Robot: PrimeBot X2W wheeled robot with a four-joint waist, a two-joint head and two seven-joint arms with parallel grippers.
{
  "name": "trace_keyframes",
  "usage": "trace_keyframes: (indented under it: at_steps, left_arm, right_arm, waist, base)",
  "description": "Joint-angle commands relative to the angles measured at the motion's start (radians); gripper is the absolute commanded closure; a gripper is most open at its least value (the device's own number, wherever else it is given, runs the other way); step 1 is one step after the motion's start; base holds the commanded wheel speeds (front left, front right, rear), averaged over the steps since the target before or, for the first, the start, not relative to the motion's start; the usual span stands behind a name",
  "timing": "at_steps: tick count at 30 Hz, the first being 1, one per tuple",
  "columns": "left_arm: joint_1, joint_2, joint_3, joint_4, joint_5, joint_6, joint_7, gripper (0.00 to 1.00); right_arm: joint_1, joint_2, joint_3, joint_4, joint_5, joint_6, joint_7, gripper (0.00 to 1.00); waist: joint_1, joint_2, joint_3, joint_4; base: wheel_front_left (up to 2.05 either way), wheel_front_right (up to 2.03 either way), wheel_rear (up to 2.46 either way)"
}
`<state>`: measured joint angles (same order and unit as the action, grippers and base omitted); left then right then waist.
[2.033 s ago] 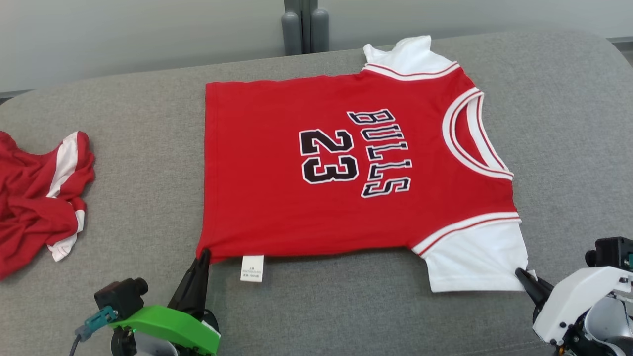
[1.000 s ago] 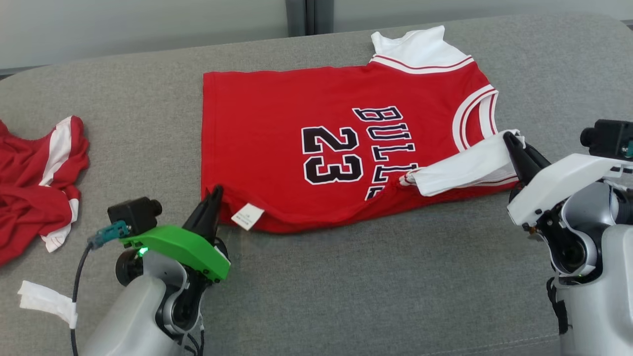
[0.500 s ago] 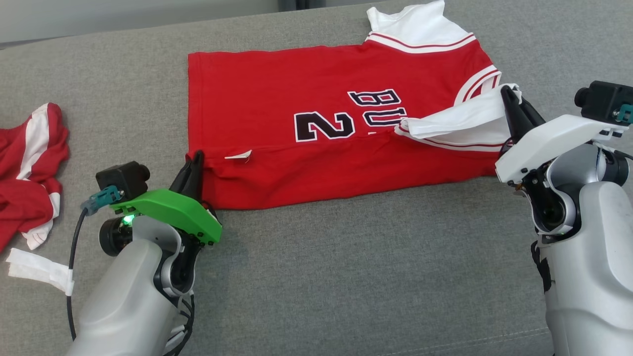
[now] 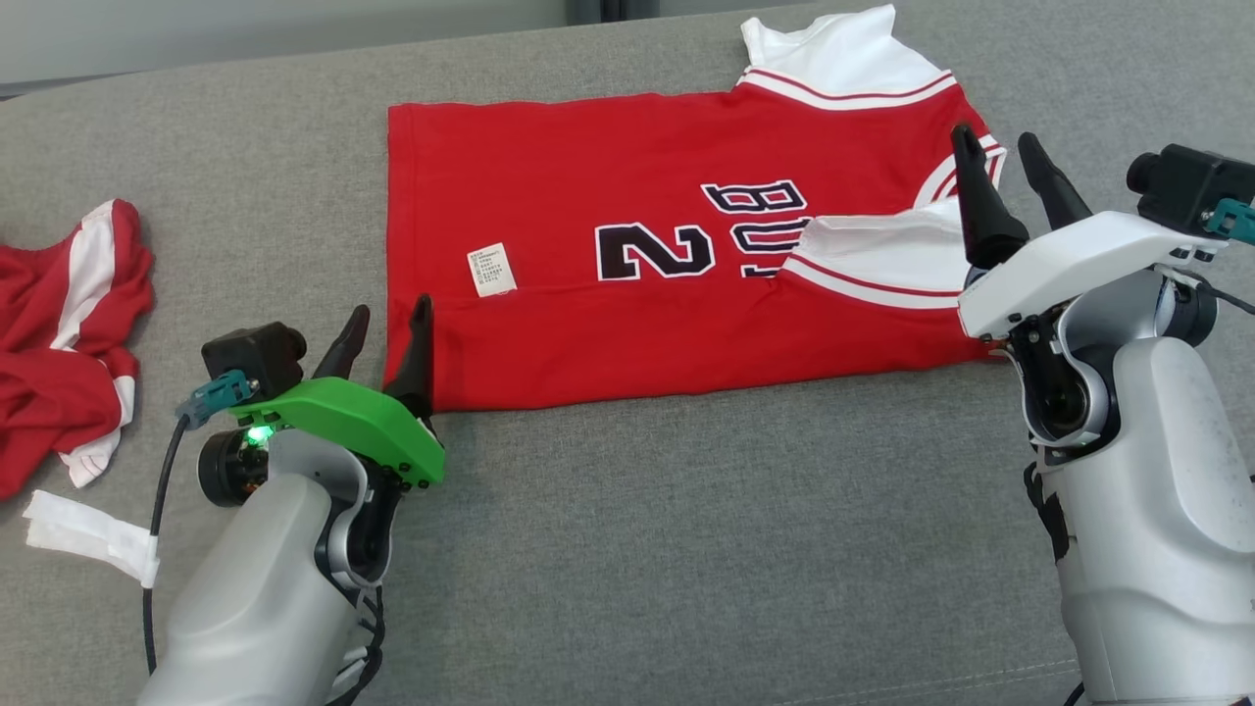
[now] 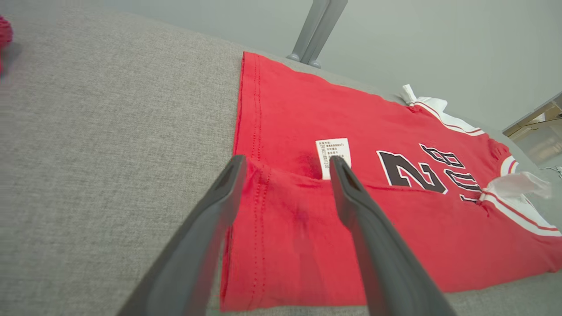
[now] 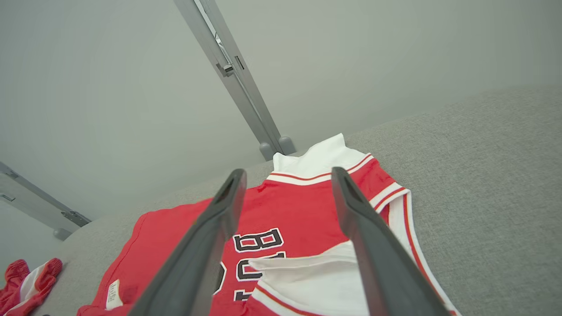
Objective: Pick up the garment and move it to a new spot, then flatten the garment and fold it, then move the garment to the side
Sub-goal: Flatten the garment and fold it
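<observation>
My left gripper next needs to grab the jersey by its red hem corner [image 4: 447, 393] to fold it over toward the garment's lettering [image 4: 654, 252].
The garment [image 4: 588, 167] is a red jersey with white sleeves and black lettering, lying on the grey cushion [image 4: 686, 549]. Its near edge is folded over onto itself, so a white label [image 4: 490, 269] faces up and a white sleeve [image 4: 873, 255] lies across the lettering. My left gripper [image 4: 390, 309] stands open at the folded left corner, one finger over the cloth and one beside it. In the left wrist view the garment [image 5: 285, 109] lies under the left gripper [image 5: 287, 160]. My right gripper [image 4: 995, 137] is open above the collar end, holding nothing. The right wrist view looks past the right gripper [image 6: 288, 172] down at the garment [image 6: 298, 210].
A second red and white garment [image 4: 59, 333] lies crumpled at the cushion's left edge, with a white strip [image 4: 88, 534] near it. A grey metal post [image 6: 232, 74] rises behind the cushion against a pale wall. Bare grey cushion stretches in front of the jersey.
Both grippers have opened and let go of the jersey. The folded near half and the white sleeve now lie flat on the shirt. The right gripper has risen a little.
</observation>
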<state>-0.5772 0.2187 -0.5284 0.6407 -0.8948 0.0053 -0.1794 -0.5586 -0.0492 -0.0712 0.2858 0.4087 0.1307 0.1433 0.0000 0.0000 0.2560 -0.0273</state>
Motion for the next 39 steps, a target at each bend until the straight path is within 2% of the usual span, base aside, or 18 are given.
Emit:
trace_keyframes:
  at_steps: [1, 6, 15, 19, 23, 37, 38, 39]
  left_arm:
    - [0.001, 0.015, -0.003, 0.003, 0.016, 0.011, -0.011, 0.0]
    - [0.043, 0.034, -0.02, -0.001, 0.052, 0.043, -0.03, 0.0]
    - [0.119, 0.025, -0.058, -0.025, 0.083, 0.098, -0.04, 0.0]
    - [0.114, 0.023, -0.068, -0.019, 0.098, 0.111, -0.046, 0.0]
    - [0.088, 0.019, -0.075, -0.009, 0.114, 0.119, -0.049, 0.0]
    - [0.062, 0.001, -0.1, 0.079, 0.099, 0.111, 0.013, 0.0]
    - [0.063, -0.002, -0.102, 0.086, 0.094, 0.107, 0.024, 0.49]
    - [0.064, -0.002, -0.103, 0.091, 0.092, 0.103, 0.028, 0.75]
  right_arm:
    - [-0.009, -0.002, 0.0, 0.004, 0.006, 0.0, -0.021, 0.0]
    - [0.031, -0.004, -0.015, 0.002, -0.014, 0.0, -0.016, 0.0]
    - [0.185, -0.009, -0.153, -0.029, -0.149, 0.0, 0.172, 0.0]
    - [0.196, -0.004, -0.207, -0.018, -0.212, 0.0, 0.194, 0.0]
    - [0.156, -0.002, -0.232, 0.037, -0.211, 0.0, 0.188, 0.0]
    - [0.005, -0.001, -0.182, 0.356, -0.255, 0.0, 0.166, 0.0]
    - [0.0, 0.0, -0.177, 0.374, -0.255, 0.0, 0.171, 0.67]
    - [-0.004, 0.001, -0.176, 0.385, -0.256, 0.0, 0.169, 0.89]
  waist:
    - [0.0, 0.0, -0.008, 0.002]
    - [0.0, 0.0, -0.03, 0.0]
    - [0.0, 0.0, -0.05, -0.009]
    - [0.0, 0.0, -0.039, -0.017]
    - [0.0, 0.0, -0.018, -0.023]
    - [0.0, 0.0, 0.037, -0.019]
    - [0.0, 0.0, 0.038, -0.017]
    - [0.0, 0.0, 0.038, -0.016]
  base:
    - [0.0, 0.0, 0.0]
    - [0.0, 0.0, 0.0]
    - [0.0, 0.0, 0.0]
    - [0.0, 0.0, 0.0]
    - [0.0, 0.0, 0.0]
    - [0.0, 0.0, 0.0]
    - [0.0, 0.0, 0.0]
    - [0.0, 0.0, 0.0]
